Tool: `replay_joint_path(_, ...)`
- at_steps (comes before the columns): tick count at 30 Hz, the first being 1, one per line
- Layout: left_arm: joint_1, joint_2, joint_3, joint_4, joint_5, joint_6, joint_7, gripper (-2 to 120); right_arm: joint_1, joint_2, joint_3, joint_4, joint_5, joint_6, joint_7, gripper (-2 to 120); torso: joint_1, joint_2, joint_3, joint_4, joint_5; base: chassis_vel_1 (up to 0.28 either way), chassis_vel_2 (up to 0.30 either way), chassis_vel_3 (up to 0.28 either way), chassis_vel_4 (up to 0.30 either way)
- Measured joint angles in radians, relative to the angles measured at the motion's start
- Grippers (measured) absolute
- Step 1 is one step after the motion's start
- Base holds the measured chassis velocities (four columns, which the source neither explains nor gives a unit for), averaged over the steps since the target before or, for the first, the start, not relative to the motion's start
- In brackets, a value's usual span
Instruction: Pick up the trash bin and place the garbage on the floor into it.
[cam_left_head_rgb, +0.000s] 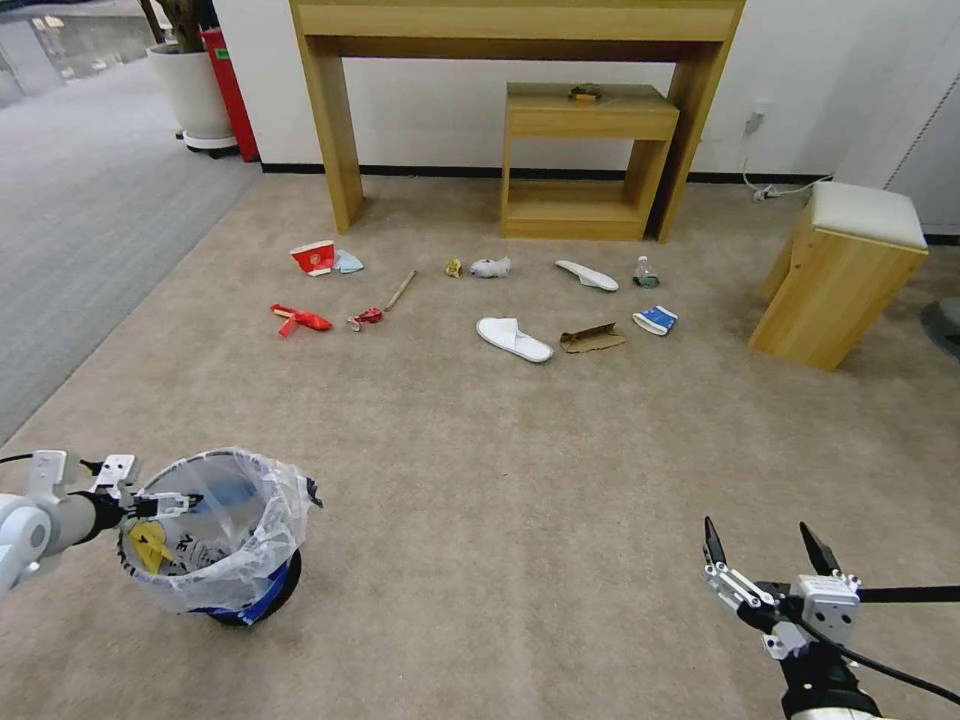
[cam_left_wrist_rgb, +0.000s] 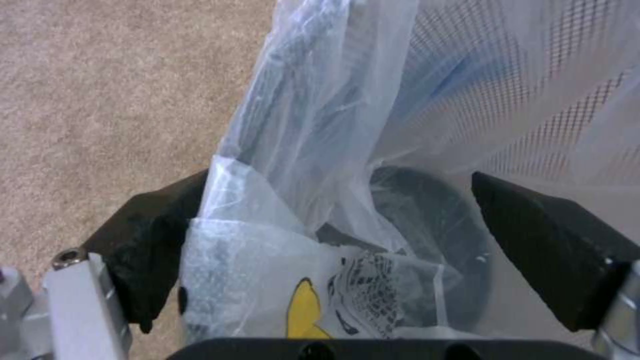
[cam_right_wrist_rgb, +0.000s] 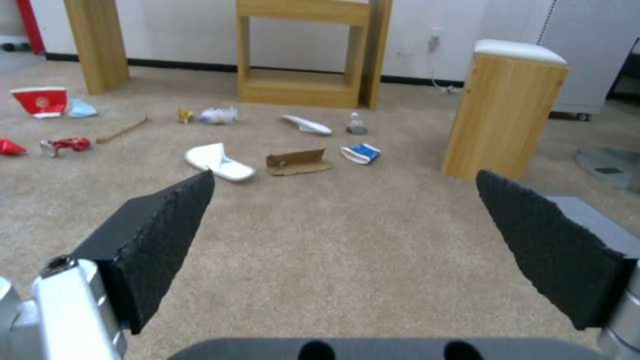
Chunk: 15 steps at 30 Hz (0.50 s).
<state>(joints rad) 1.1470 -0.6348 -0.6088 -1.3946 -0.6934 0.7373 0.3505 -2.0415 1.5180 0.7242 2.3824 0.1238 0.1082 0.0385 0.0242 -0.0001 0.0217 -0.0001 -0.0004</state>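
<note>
My left gripper grabs the bin by its thin, liner-covered rim (cam_left_head_rgb: 137, 509) next, since the bin's round opening (cam_left_head_rgb: 228, 516) spreads far wider than my open fingers.
The trash bin (cam_left_head_rgb: 215, 540), small and dark with a crinkled clear liner, stands on the beige floor (cam_left_head_rgb: 500, 470) at the near left. My left gripper (cam_left_head_rgb: 180, 500) is open at its near rim; in the left wrist view the liner (cam_left_wrist_rgb: 313, 150) and rim lie between its spread fingers (cam_left_wrist_rgb: 153, 240). The garbage lies farther off: a red cup (cam_left_head_rgb: 313, 258), red wrapper (cam_left_head_rgb: 298, 319), crushed can (cam_left_head_rgb: 367, 318), crumpled paper (cam_left_head_rgb: 490, 267), two white slippers (cam_left_head_rgb: 513, 339) (cam_left_head_rgb: 587, 275), cardboard (cam_left_head_rgb: 592, 339), a bottle (cam_left_head_rgb: 645, 272) and a blue-white packet (cam_left_head_rgb: 655, 320). My right gripper (cam_left_head_rgb: 770, 548) hangs open at the near right.
A tall wooden console (cam_left_head_rgb: 335, 130) and a small wooden shelf (cam_left_head_rgb: 585, 160) stand against the far wall. A wooden stool with a white cushion (cam_left_head_rgb: 845, 270) is at the right. Grey carpet (cam_left_head_rgb: 80, 230) and a white planter pot (cam_left_head_rgb: 193, 90) lie far left.
</note>
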Motion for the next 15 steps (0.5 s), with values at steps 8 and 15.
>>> replay_joint_path(8,0.012,0.014,-0.001,0.005,0.030,-0.001,0.024,91,0.019,0.002,-0.009,-0.011,0.007,-0.013,0.003,100,0.000,0.000,0.000,0.0001,0.0001,0.000,0.000,0.000,0.000)
replay_joint_path(15,0.015,0.017,-0.004,0.005,0.070,-0.001,0.052,68,0.022,-0.003,-0.009,-0.011,0.016,-0.017,0.006,100,0.000,0.000,0.000,0.0001,0.0000,0.000,0.000,0.000,0.000)
